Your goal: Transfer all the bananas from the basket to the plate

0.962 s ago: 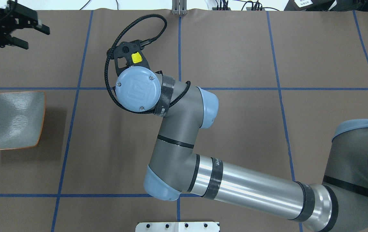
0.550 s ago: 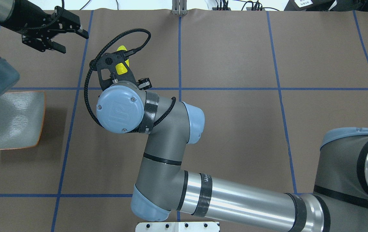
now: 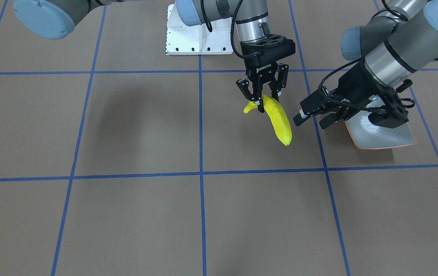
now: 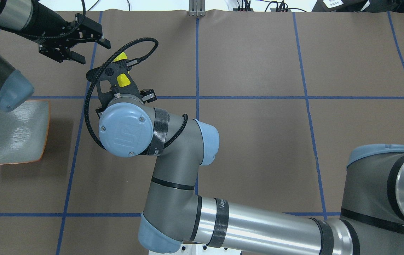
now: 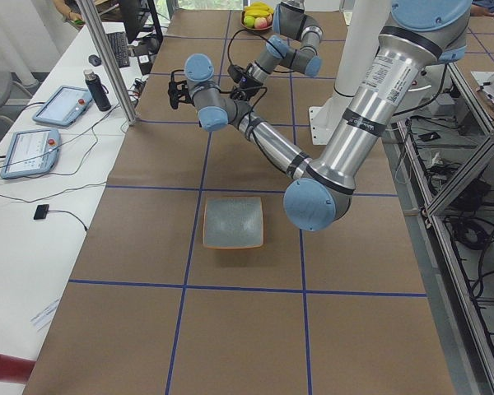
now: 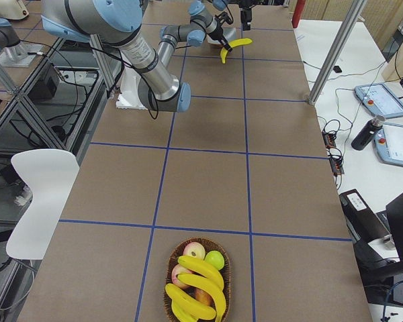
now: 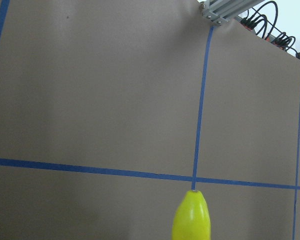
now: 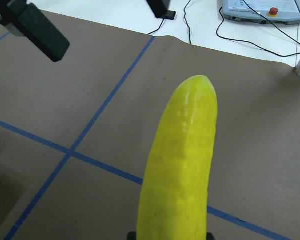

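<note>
The left gripper grabs the bright-yellow banana by the end [image 3: 284,135] opposite its stem next. Then the banana goes onto the plate [image 3: 378,135].
A yellow banana [image 3: 278,122] hangs above the table with my right gripper [image 3: 264,100] shut on its upper end; the overhead view shows only bits of this banana [image 4: 123,80] past the wrist. My left gripper [image 3: 311,120] is open, higher than the banana and off to its side, not touching it. The same banana's tip [image 7: 191,217] shows in the left wrist view. The grey-green plate [image 4: 14,131] with an orange rim sits bare below the left arm. Several more bananas [image 6: 200,268] lie in the basket [image 6: 227,285] at the table's far end.
Apples [image 6: 195,251] share the basket with the bananas. The robot's white base plate [image 3: 196,34] sits at the table's edge. A side bench holds tablets [image 5: 62,103] and a dark bottle [image 5: 99,90]. Blue tape lines divide the brown table.
My right arm has carried the banana leftward in the overhead view. My left gripper has swung in from the far left corner toward the banana, still open.
</note>
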Action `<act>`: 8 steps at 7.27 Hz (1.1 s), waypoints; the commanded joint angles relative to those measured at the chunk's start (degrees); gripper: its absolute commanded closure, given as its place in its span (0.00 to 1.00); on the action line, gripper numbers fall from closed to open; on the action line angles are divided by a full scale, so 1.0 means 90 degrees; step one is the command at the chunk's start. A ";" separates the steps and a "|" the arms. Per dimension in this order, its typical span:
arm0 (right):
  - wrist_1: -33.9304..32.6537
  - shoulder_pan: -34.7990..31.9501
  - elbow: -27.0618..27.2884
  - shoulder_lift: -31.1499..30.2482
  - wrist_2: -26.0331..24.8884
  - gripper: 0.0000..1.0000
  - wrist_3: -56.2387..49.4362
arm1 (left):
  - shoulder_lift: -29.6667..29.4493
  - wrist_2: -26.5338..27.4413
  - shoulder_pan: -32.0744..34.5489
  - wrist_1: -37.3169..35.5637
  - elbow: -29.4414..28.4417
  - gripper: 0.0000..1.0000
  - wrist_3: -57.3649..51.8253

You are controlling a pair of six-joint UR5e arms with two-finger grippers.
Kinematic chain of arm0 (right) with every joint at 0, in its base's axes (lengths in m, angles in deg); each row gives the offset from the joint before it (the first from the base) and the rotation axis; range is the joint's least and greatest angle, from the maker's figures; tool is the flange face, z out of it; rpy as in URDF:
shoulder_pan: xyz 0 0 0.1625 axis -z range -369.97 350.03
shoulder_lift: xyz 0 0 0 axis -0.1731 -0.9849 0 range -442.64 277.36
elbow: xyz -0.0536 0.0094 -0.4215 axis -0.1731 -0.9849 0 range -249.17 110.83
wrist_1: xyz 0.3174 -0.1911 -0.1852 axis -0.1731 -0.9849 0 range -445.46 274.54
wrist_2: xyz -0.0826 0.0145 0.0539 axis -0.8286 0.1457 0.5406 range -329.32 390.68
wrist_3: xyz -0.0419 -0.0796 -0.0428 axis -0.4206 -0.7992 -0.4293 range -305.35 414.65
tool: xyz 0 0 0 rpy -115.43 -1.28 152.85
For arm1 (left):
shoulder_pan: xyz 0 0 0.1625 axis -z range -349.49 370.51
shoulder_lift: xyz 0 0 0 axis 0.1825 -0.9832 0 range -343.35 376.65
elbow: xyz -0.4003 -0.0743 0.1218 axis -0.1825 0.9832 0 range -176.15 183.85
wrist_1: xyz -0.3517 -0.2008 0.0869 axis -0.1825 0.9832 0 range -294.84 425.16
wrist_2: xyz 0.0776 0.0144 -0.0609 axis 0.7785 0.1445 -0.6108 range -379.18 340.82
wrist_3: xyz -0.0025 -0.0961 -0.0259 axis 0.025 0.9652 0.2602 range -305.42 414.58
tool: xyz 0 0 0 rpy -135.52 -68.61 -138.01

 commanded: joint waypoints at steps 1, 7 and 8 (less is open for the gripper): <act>0.0016 0.0017 0.0011 0.0086 -0.0002 1.00 0.0000 | -0.0054 0.0000 -0.0130 0.0002 0.0048 0.03 0.0006; 0.0367 0.0008 0.0011 0.0096 -0.0012 1.00 -0.0019 | -0.0063 0.0010 -0.0306 0.0315 -0.0059 0.79 -0.0014; 0.0377 0.0008 0.0011 0.0058 -0.0012 1.00 -0.0020 | -0.0063 0.0010 -0.0297 0.0315 -0.0039 1.00 -0.0004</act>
